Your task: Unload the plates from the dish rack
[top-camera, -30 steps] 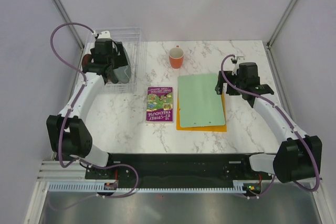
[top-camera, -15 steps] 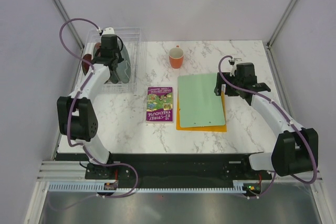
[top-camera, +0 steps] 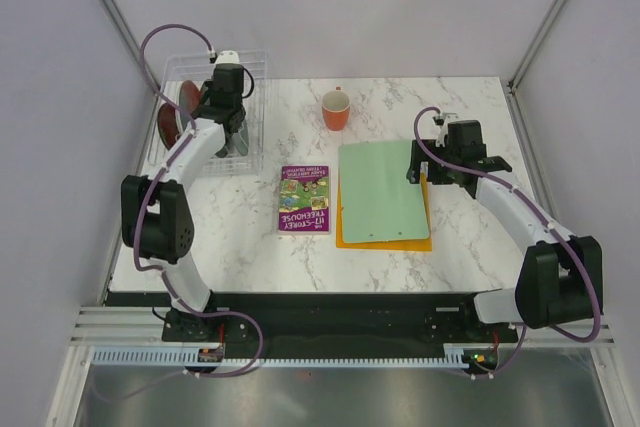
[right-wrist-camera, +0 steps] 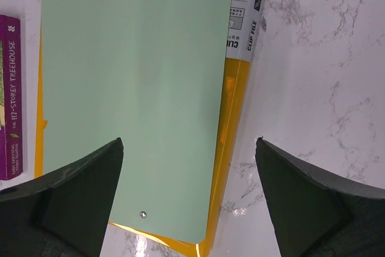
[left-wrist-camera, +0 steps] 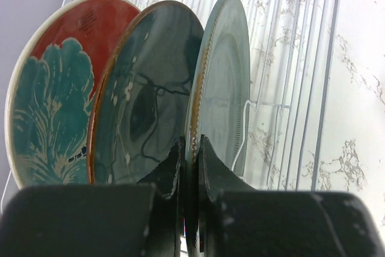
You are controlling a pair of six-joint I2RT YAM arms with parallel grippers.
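I am pinching the grey-green plate by its rim between my left gripper's closed fingers, so the grey-green plate would come up out of the dish rack if I lifted my left gripper now.
Four plates stand on edge in the clear dish rack. Seen from the left wrist, three of them are a red one with teal patches, a dark teal one and a plain grey-green one. My left gripper is shut on the rim of the grey-green plate, one finger on each face. In the top view the left gripper reaches into the dish rack at the back left. The red plate shows beside it. My right gripper hangs open with nothing between its fingers.
The right gripper hovers over the right edge of a green board, which lies on a yellow folder. A purple book lies mid-table. An orange cup stands behind it.
The left gripper has moved deeper into the rack and shut on the grey-green plate's rim. The right arm has shifted only slightly and stays open.
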